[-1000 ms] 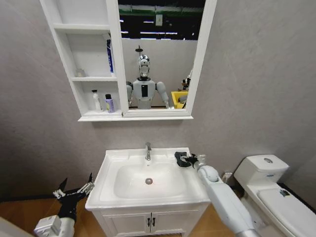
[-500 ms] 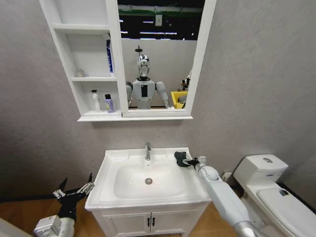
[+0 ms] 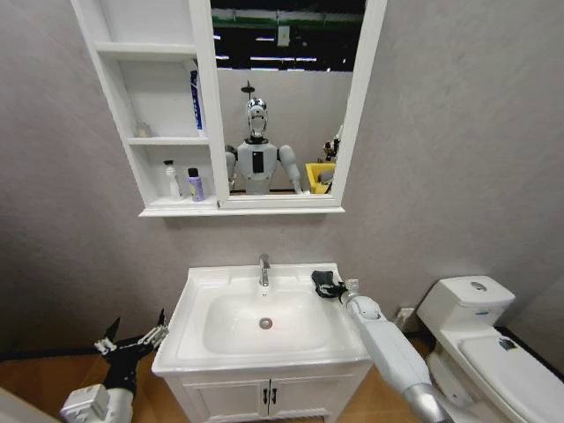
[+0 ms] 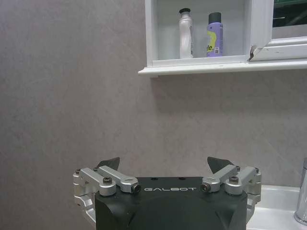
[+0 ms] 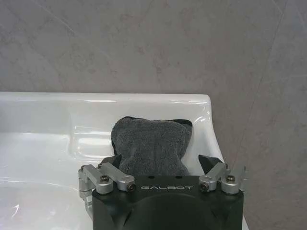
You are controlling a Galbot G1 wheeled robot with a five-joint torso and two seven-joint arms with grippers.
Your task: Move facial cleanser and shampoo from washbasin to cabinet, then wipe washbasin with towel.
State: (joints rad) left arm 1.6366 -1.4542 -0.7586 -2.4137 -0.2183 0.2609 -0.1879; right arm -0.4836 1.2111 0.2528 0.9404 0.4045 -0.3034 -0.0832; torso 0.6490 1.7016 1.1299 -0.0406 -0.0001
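Observation:
The dark grey towel has to wipe the washbasin, so my right gripper should pick it up next by a bunched fold of its cloth (image 5: 146,159).
The dark grey towel (image 3: 322,281) lies folded on the back right corner of the white washbasin (image 3: 198,291). My right gripper (image 3: 336,288) is at the towel, open. In the right wrist view the towel (image 5: 151,143) sits between the spread fingers (image 5: 210,163), resting on the washbasin (image 5: 43,120) rim. A white bottle (image 3: 169,180) with a black cap and a purple bottle (image 3: 195,185) stand on the lowest shelf of the cabinet (image 3: 238,210). I cannot tell which is the facial cleanser and which the shampoo. My left gripper (image 3: 132,339) is held open, raised and nearly level, beside the basin's left edge.
A chrome faucet (image 3: 263,269) stands at the back of the bowl. A blue tube (image 3: 196,99) leans on the middle shelf. A white toilet (image 3: 467,308) is close on the right. The floor vanity's doors (image 3: 264,397) are below the basin.
My right arm has moved a little to the left, bringing its open gripper closer over the towel. The left arm has not moved.

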